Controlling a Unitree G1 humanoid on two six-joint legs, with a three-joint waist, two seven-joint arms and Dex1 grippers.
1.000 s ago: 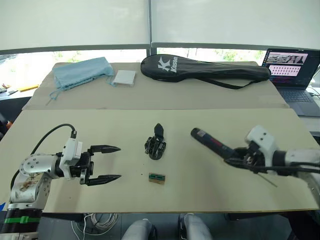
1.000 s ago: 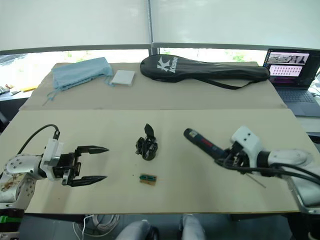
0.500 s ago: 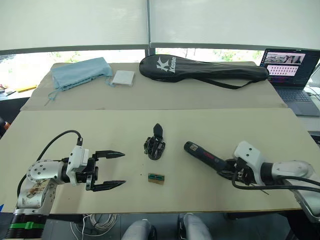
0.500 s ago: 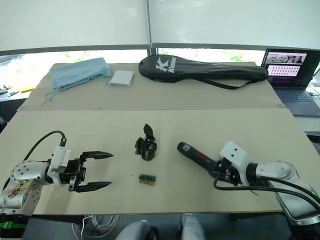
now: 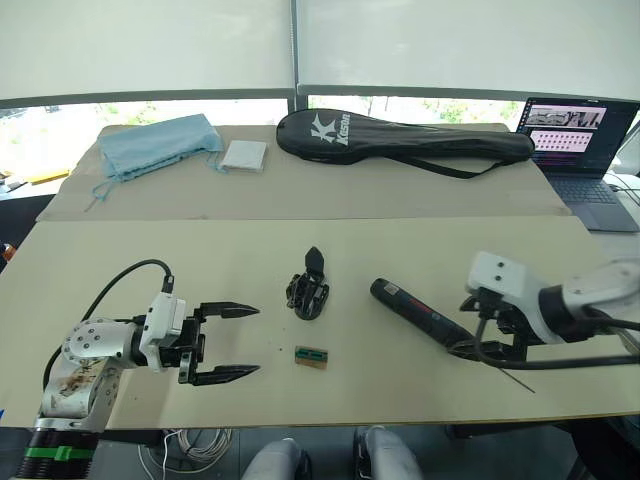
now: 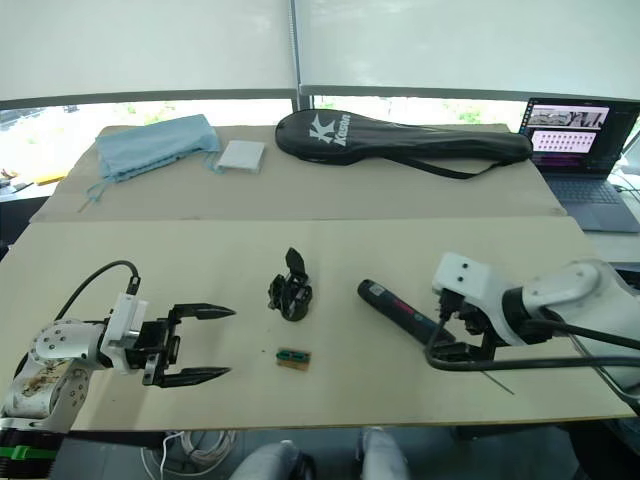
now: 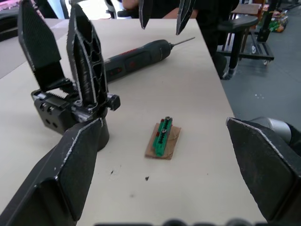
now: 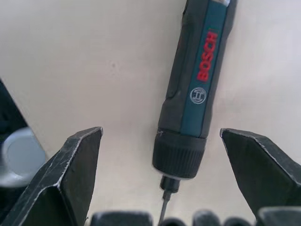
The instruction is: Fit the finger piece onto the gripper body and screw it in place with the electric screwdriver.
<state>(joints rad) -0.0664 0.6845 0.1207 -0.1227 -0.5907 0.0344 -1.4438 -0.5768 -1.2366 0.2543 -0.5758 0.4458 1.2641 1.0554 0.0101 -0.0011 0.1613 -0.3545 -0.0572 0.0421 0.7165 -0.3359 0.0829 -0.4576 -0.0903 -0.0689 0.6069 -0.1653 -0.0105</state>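
I should next use my right gripper to grab the electric screwdriver by its ribbed collar end (image 8: 179, 150), so that it can screw the finger piece onto the gripper body.
The gripper body (image 5: 309, 291) stands at the middle of the table. In the left wrist view two pointed black fingers rise from the gripper body (image 7: 70, 101); I cannot tell whether one of them is the loose finger piece. The electric screwdriver (image 5: 415, 312) lies flat to its right, bit toward the table's right front. My right gripper (image 8: 164, 141) is open, its fingers (image 8: 77, 165) on either side of the screwdriver's bit end (image 8: 181, 155) without touching it. My left gripper (image 5: 250, 341) is open, left of the gripper body, with nothing in it.
A small green part on a brown card (image 5: 312, 356) lies in front of the gripper body. A black racket bag (image 5: 410, 140), a blue cloth (image 5: 160, 142) and a white pad (image 5: 245, 155) lie at the back. A laptop (image 5: 578, 135) is at the back right.
My right gripper has brought the screwdriver down onto the table, let go of it and lifted its wrist. My left gripper has moved a little right, toward the gripper body.
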